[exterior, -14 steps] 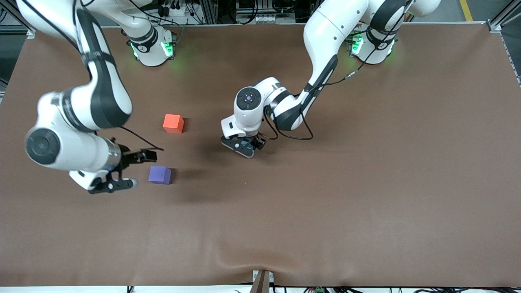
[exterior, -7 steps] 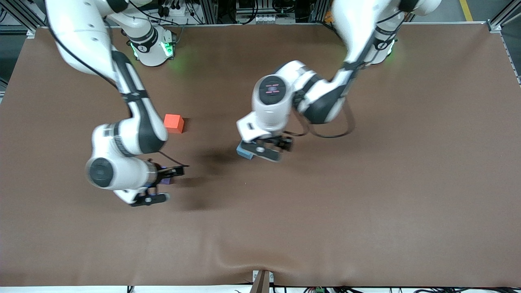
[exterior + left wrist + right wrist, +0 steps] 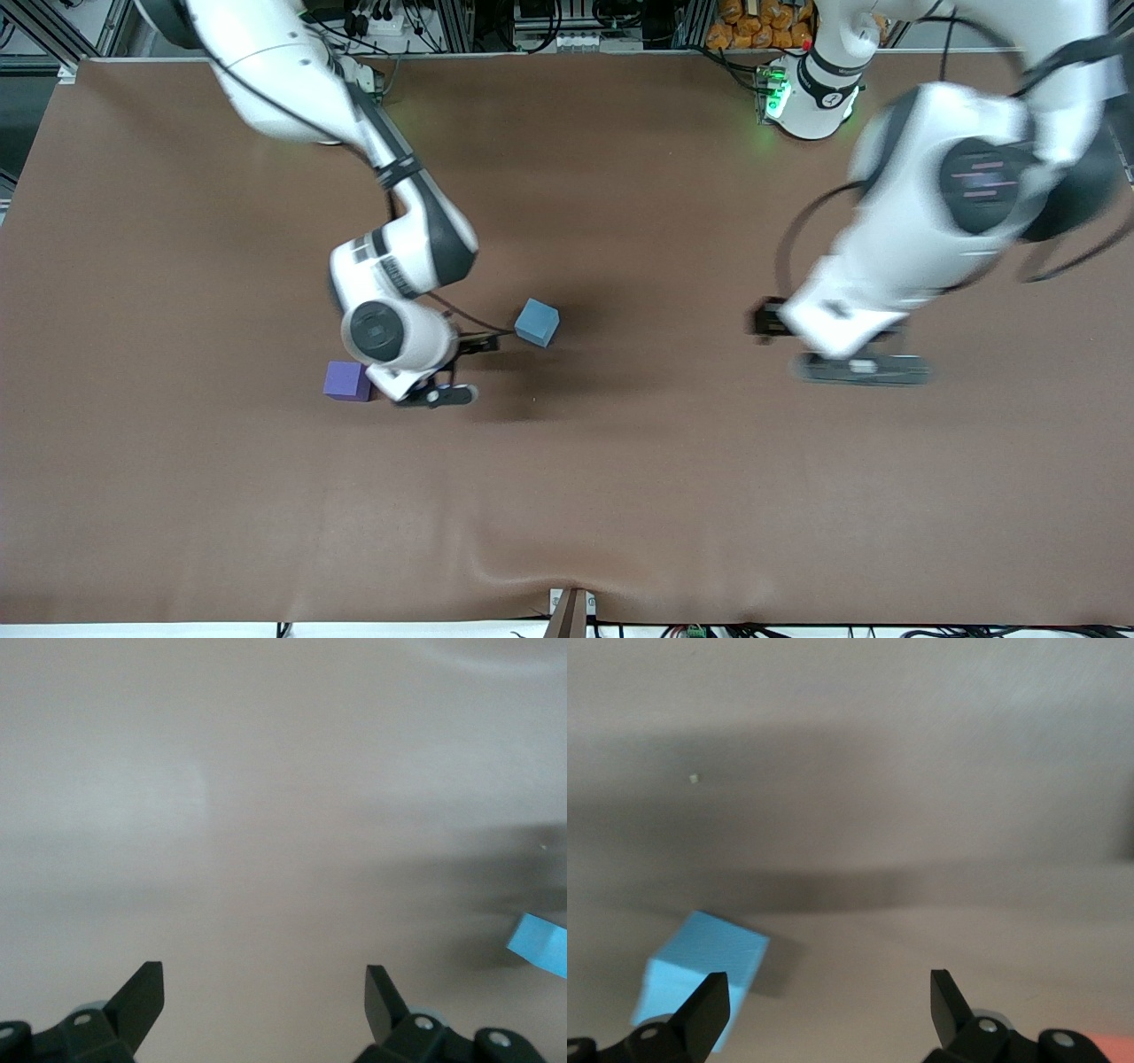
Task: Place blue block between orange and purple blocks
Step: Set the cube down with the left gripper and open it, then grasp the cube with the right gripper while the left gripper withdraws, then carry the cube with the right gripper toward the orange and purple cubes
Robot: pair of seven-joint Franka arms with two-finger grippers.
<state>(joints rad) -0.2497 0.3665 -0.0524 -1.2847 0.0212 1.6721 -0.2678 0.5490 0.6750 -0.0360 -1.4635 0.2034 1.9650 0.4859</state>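
Note:
The blue block needs to go between the orange and purple blocks, so my right gripper should grab the blue block by two opposite sides next.
The blue block (image 3: 537,322) sits on the brown table near the middle. It also shows in the right wrist view (image 3: 700,970) and at the edge of the left wrist view (image 3: 539,943). The purple block (image 3: 347,381) lies toward the right arm's end, a little nearer the front camera. My right gripper (image 3: 462,369) is open and empty, low between the purple and blue blocks (image 3: 828,988), with the blue block beside one finger. The right arm hides the orange block in the front view; an orange-red patch (image 3: 1112,1047) shows at the right wrist view's edge. My left gripper (image 3: 811,346) is open and empty (image 3: 264,979) over bare table toward the left arm's end.
The brown table cloth (image 3: 620,496) has a small ridge at the front edge near a bracket (image 3: 571,611). The arm bases (image 3: 811,89) stand along the back edge.
My left gripper let go of the blue block, now on the table, and swung away toward its own end. My right arm swept from beside the purple block toward the blue block, covering the orange block.

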